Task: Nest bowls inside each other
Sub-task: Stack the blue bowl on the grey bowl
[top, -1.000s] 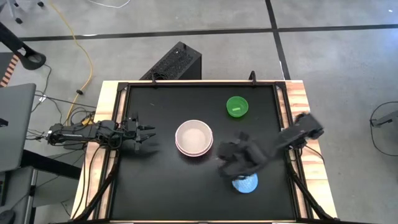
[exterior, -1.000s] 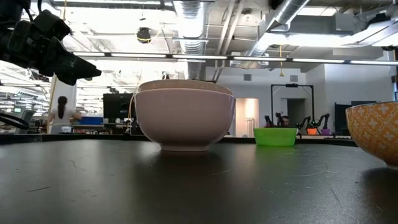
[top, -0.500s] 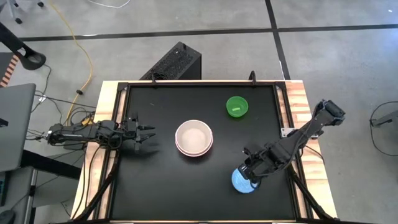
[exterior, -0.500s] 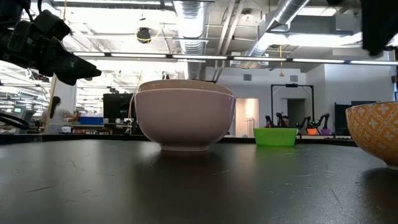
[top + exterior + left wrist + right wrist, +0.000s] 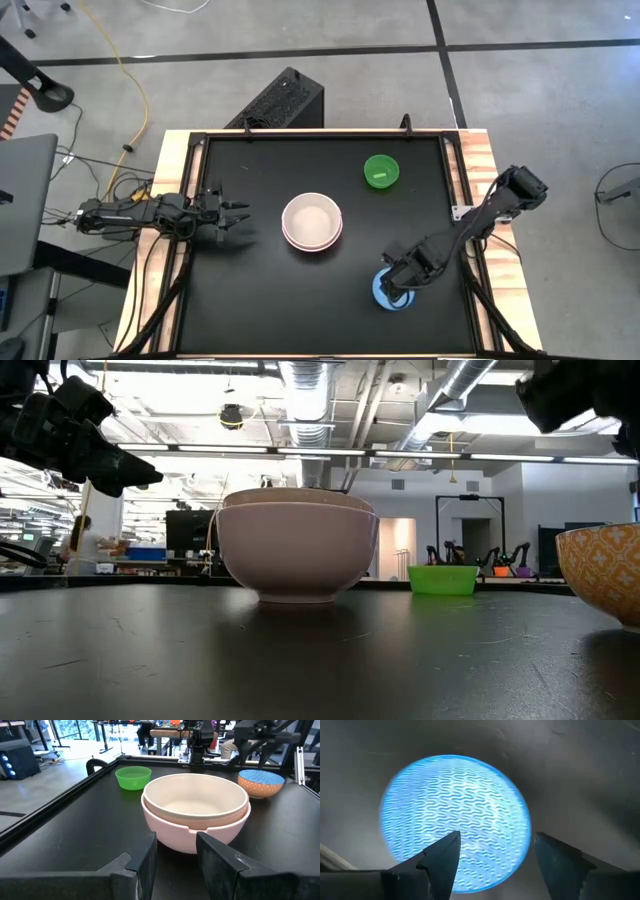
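The blue bowl needs to go into the beige bowl of the stack point(image 5: 311, 218). My right gripper should grab the blue bowl by its rim point(image 5: 377, 286) next.
A beige bowl sits nested in a pink bowl point(image 5: 312, 222) at the table's middle; the same stack shows in the low view point(image 5: 297, 545). Toward the far right stands a small green bowl point(image 5: 381, 171). Near the front right edge rests a bowl that is blue inside point(image 5: 455, 815) and orange-patterned outside point(image 5: 600, 575). My right gripper point(image 5: 495, 852) hangs open right above it, pointing down, touching nothing; from above it covers part of the bowl point(image 5: 385, 298). My left gripper point(image 5: 175, 860) waits open at the table's left point(image 5: 235, 215), facing the stack.
A raised dark rim point(image 5: 452, 170) runs round the black tabletop. Bare table lies between the stack and the blue bowl and along the near edge. A black box point(image 5: 280, 100) and cables lie on the floor beyond the far edge.
My right gripper has come down over the blue bowl, shifting a little toward the table's near edge, and its wrist has turned until the fingers point straight down. The bowls have stayed where they were.
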Controlling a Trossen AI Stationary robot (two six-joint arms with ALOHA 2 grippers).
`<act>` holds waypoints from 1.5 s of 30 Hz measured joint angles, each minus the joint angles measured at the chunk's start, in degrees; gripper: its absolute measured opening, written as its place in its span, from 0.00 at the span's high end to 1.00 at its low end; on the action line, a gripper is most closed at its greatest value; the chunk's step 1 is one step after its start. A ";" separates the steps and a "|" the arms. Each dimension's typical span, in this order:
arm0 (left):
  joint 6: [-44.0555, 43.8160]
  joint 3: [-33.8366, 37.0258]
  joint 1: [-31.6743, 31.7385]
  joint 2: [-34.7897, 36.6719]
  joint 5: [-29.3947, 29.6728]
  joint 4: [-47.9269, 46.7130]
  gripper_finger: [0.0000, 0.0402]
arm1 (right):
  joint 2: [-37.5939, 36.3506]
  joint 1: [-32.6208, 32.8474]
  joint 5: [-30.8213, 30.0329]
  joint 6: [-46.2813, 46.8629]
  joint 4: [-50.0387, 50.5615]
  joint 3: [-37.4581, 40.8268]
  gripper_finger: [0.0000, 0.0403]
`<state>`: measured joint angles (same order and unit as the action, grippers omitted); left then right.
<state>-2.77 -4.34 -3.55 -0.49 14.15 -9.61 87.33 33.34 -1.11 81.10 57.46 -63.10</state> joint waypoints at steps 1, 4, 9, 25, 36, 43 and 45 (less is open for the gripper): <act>0.00 0.00 0.00 0.00 0.00 0.00 0.68 | 0.00 0.00 0.35 -0.08 -0.05 0.62 0.32; 0.00 0.00 0.00 0.00 0.00 0.00 0.68 | 0.00 -0.02 1.53 -0.59 -1.48 3.11 0.32; 0.00 0.01 0.00 0.00 0.00 0.00 0.68 | -0.02 -0.02 2.78 -1.48 -7.45 7.67 0.32; 0.00 0.00 -0.01 0.00 0.00 0.00 0.68 | -0.30 -3.57 3.64 -10.84 -11.07 10.05 0.88; 0.00 0.00 -0.02 0.00 0.00 0.00 0.68 | -4.20 -10.76 5.60 -17.69 -10.80 4.23 0.97; 0.00 0.00 -0.02 0.00 0.00 0.00 0.68 | -5.45 -17.80 -0.61 -21.20 -11.26 -5.51 0.97; 0.00 0.00 -0.02 0.00 0.00 0.00 0.68 | -4.28 -20.44 -1.41 -22.23 -11.13 -8.90 0.97</act>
<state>-2.77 -4.34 -3.57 -0.49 14.15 -9.61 83.05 12.90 -2.52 58.87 46.33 -72.01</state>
